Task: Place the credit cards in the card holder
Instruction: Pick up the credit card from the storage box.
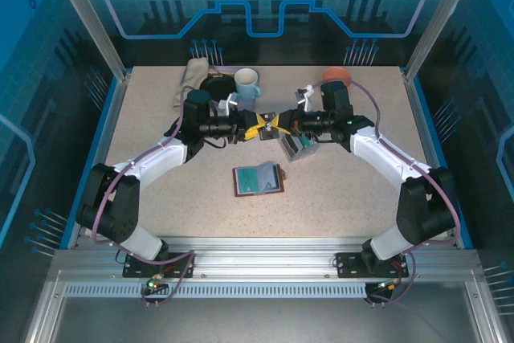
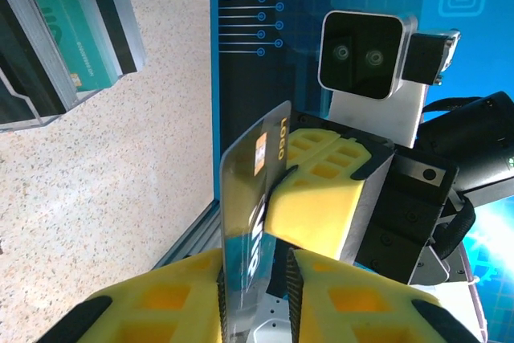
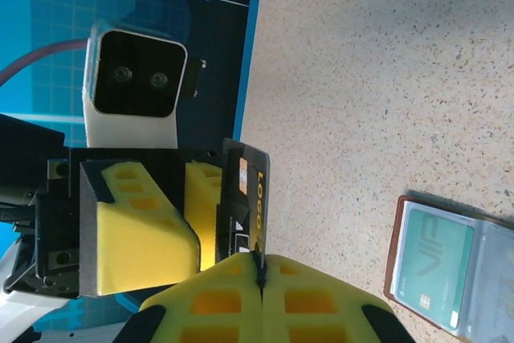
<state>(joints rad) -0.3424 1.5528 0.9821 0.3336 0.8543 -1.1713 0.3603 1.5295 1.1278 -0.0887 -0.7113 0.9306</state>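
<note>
My left gripper needs to close on the credit card now, because the dark credit card's edge [image 1: 263,126] [image 2: 246,294] reaches down between my fingers beside the credit card's sides.
My two grippers meet above the middle of the table with one dark credit card [image 1: 267,124] between them. My right gripper [image 3: 259,267] is shut on the card [image 3: 250,198], which bears a gold chip and "LOGO". In the left wrist view the same card [image 2: 253,198] stands between my left gripper's [image 2: 255,279] jaws. It rests against one pad, with a gap to the other, so that gripper is open. The brown card holder [image 1: 259,179] lies open nearer the front, a teal card [image 3: 434,271] in its slots.
A grey tray [image 2: 48,110] holding a teal card [image 2: 68,38] sits just in front of my right gripper, partly under it. At the back stand a light blue mug [image 1: 246,83], a black object [image 1: 215,86], a beige cloth [image 1: 193,78] and an orange object [image 1: 337,75].
</note>
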